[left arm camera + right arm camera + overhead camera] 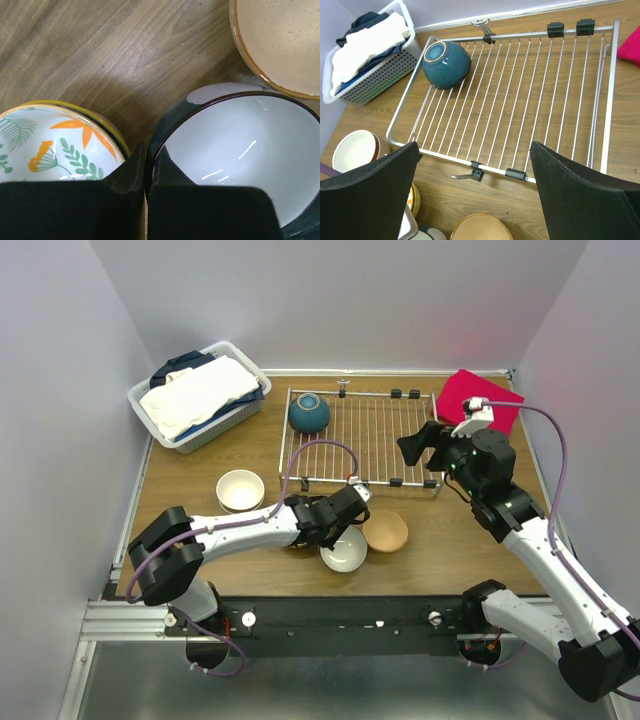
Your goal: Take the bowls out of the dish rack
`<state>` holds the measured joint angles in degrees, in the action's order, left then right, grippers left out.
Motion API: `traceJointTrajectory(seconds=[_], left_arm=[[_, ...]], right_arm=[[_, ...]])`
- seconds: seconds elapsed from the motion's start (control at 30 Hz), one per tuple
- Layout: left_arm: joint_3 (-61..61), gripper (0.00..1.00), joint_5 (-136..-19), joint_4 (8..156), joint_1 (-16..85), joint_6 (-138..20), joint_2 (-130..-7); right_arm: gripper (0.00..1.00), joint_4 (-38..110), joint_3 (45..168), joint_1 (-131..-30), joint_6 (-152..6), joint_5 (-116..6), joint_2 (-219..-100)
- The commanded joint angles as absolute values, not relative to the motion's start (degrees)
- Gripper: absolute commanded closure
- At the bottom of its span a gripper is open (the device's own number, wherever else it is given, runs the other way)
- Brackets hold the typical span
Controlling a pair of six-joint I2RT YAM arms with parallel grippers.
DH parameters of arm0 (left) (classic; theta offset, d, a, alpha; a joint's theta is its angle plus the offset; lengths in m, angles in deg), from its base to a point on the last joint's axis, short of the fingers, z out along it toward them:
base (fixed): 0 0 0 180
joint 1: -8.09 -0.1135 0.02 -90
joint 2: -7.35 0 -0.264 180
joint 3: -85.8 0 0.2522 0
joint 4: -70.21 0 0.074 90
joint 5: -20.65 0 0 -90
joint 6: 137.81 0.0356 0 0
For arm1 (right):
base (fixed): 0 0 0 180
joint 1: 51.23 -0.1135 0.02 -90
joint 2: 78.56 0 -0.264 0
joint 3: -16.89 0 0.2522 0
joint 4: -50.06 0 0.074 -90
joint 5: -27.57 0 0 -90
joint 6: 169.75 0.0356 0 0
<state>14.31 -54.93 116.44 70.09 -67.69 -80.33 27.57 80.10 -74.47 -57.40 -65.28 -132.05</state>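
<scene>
The dark bowl would end short of the rack's front, crowded against the beige bowl's rim, if I opened now. My left gripper should keep hold of it and move about 5 cm outward and about 4 cm to the right first, then let go.
The dish rack (380, 435) is a silver wire tray at the back middle of the table. One teal bowl (309, 412) lies upside down in its far left corner, also in the right wrist view (446, 63). My left gripper (347, 512) is shut on the rim of a dark bowl with a white inside (240, 150), which sits in front of the rack (343, 548). A floral bowl (45, 145) is just left of it and a beige bowl (385, 531) just right. My right gripper (420, 445) is open and empty above the rack's right part (520, 100).
A cream bowl (240, 490) stands on the table left of the rack's front edge. A white laundry basket (200, 395) with clothes is at the back left. A red cloth (480, 400) lies at the back right. Walls close in the table's sides.
</scene>
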Motion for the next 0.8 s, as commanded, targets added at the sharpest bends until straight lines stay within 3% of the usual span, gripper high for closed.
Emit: traceJointTrajectory(seconds=[0.0,0.53,0.77], left_arm=[[10.61,1.0,-53.09,111.31,70.4,-66.89,-82.99],[-0.72,1.0,-56.34,105.76,69.88,-63.55,-95.48],[0.85,1.0,-57.39,106.29,66.72,-63.19,-95.23]], right_arm=[[0.0,25.67,80.05,-74.25,-58.48,-67.97,-130.33],[0.0,25.49,80.05,-74.25,-60.5,-71.75,-128.74],[0.0,25.22,79.96,-74.25,-61.81,-72.28,-129.27]])
